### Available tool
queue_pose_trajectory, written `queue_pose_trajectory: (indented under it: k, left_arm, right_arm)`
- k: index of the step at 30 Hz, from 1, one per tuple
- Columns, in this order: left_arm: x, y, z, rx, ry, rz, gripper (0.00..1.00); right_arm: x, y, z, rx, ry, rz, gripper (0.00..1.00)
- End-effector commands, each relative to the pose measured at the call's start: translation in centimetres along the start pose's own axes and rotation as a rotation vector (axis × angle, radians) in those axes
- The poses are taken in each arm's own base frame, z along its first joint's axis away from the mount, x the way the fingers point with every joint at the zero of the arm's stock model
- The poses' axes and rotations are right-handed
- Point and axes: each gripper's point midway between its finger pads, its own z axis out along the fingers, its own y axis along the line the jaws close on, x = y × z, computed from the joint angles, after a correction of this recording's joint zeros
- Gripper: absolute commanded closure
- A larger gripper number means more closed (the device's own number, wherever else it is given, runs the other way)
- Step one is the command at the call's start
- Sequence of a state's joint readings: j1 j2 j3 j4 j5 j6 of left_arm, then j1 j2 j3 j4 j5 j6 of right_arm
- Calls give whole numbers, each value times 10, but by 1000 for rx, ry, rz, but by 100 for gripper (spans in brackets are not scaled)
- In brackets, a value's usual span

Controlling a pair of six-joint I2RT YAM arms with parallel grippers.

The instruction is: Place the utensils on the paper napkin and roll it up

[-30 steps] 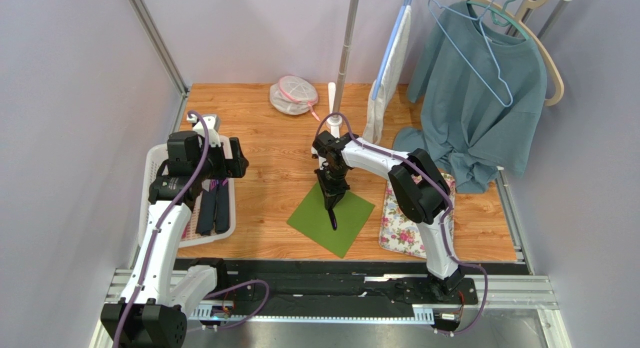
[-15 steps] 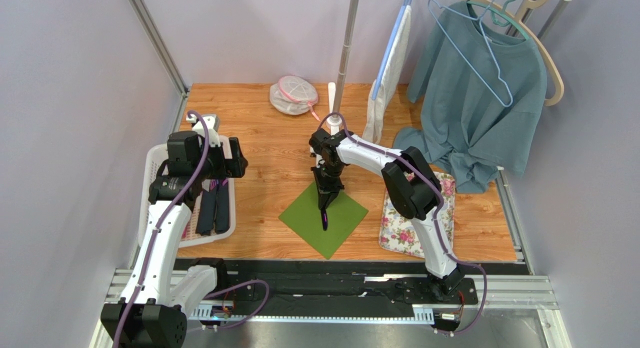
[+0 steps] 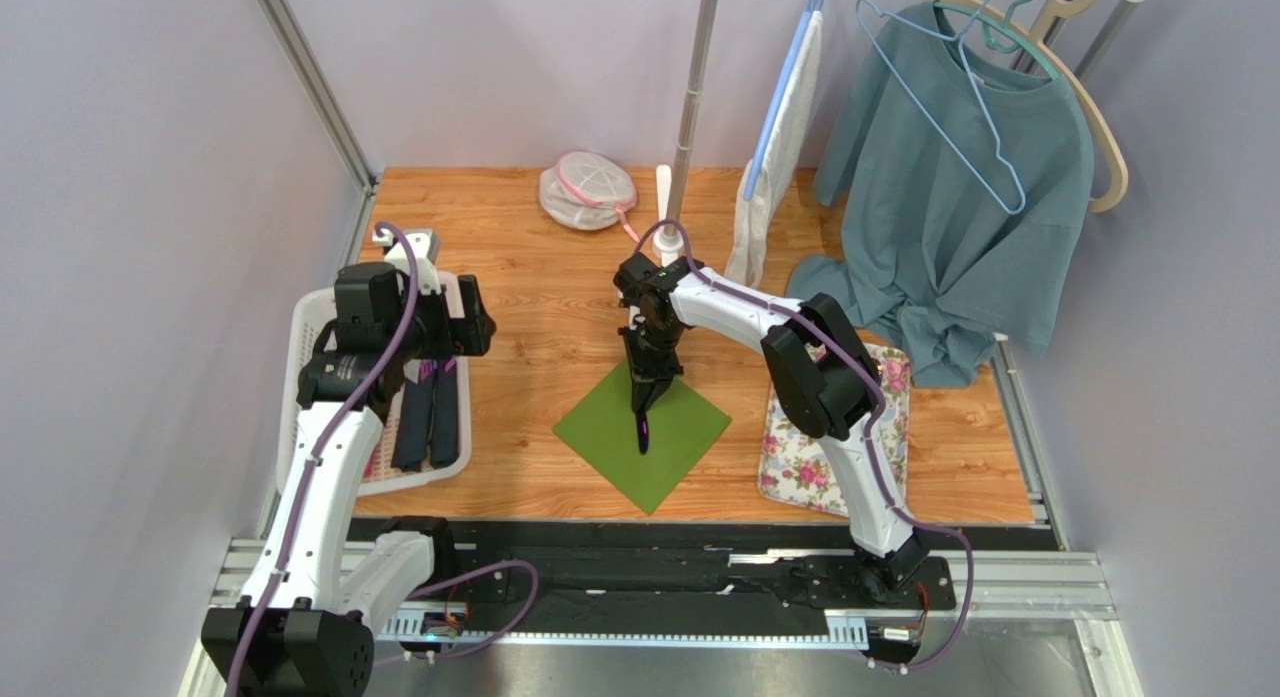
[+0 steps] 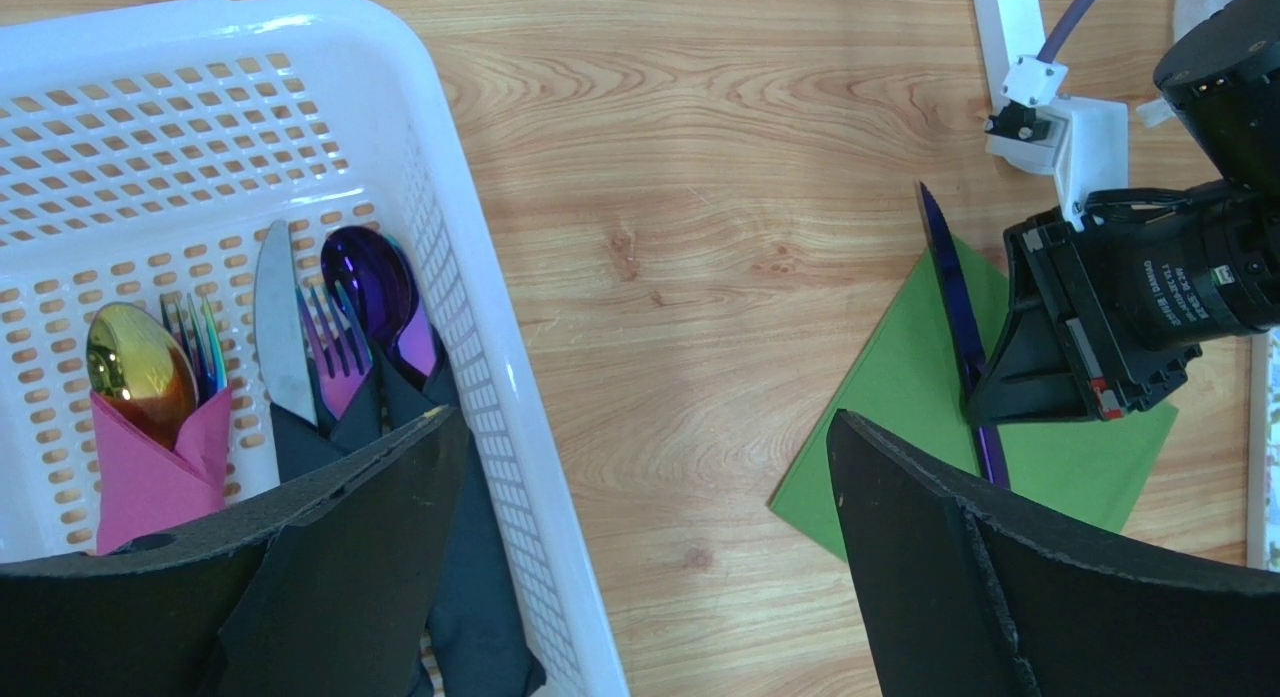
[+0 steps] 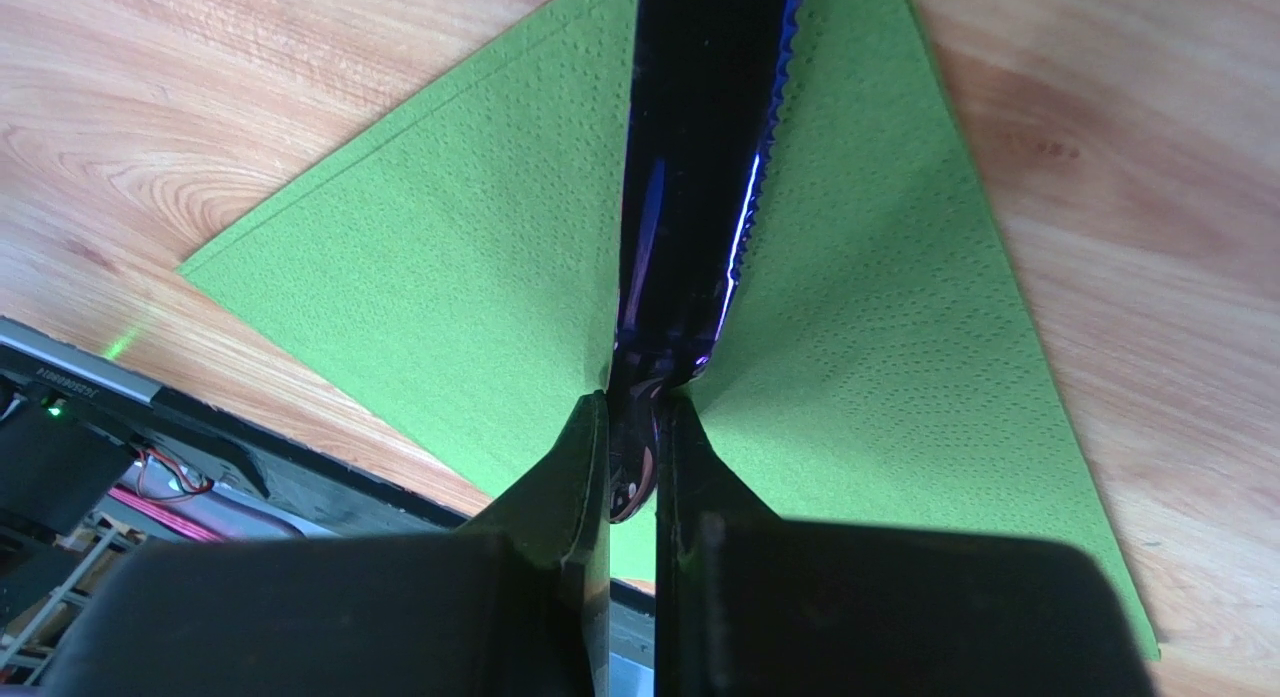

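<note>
The knife hangs lengthwise over the green paper napkin, with the knife's handle well inside the napkin's edges. My right gripper should open now, because the knife would land there.
The green paper napkin lies as a diamond on the wooden table; it also shows in the right wrist view and the left wrist view. My right gripper is shut on a dark blue-purple knife near its handle end and holds it over the napkin. I cannot tell whether the knife touches the sheet. My left gripper is open and empty above the rim of a white basket. More utensils lie in the basket: a gold spoon and a purple spoon.
The basket sits at the left table edge with dark and pink rolled napkins inside. A floral mat lies right of the napkin. A pole, a white cloth, hangers and a teal shirt stand at the back right.
My right gripper has moved a little left and back with the knife. The green napkin has shifted left with it. The left arm has not moved.
</note>
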State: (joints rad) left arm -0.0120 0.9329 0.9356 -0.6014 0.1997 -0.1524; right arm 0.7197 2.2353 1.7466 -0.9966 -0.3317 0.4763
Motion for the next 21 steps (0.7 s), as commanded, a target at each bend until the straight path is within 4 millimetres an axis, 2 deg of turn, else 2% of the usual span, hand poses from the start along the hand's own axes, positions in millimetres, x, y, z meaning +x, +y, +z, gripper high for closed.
queue_pose_trajectory:
  k: [1,6,7,8,10,11,17,21]
  left_arm:
    - [-6,1,-2,-8,-32,-9,1]
    - [-6,2,-2,-8,-31,-8,1]
    - [-6,2,-1,-10,-29,-8,1]
    - [-6,2,-2,-10,-28,-5,1]
    - [-6,2,-1,-10,-28,-5,1]
    - [-6,2,-1,-12,-27,-4,1]
    - [-8,2,-2,-12,-26,-1,1]
    - [-14,1,-5,-11,-35,6,1]
  right_arm:
    - [-13,10,-5,-12,-47,14,100]
    - [-11,7,3,-11,-25,30,100]
    - [-10,7,4,-12,-21,29,97]
    - [-9,7,5,-11,-18,29,88]
    - [-9,6,5,-7,-17,36,80]
    - [-8,6,4,-5,-16,34,72]
    - [-14,11,-15,-12,-55,37,54]
    - [-20,20,-41,-40,-102,-4,49]
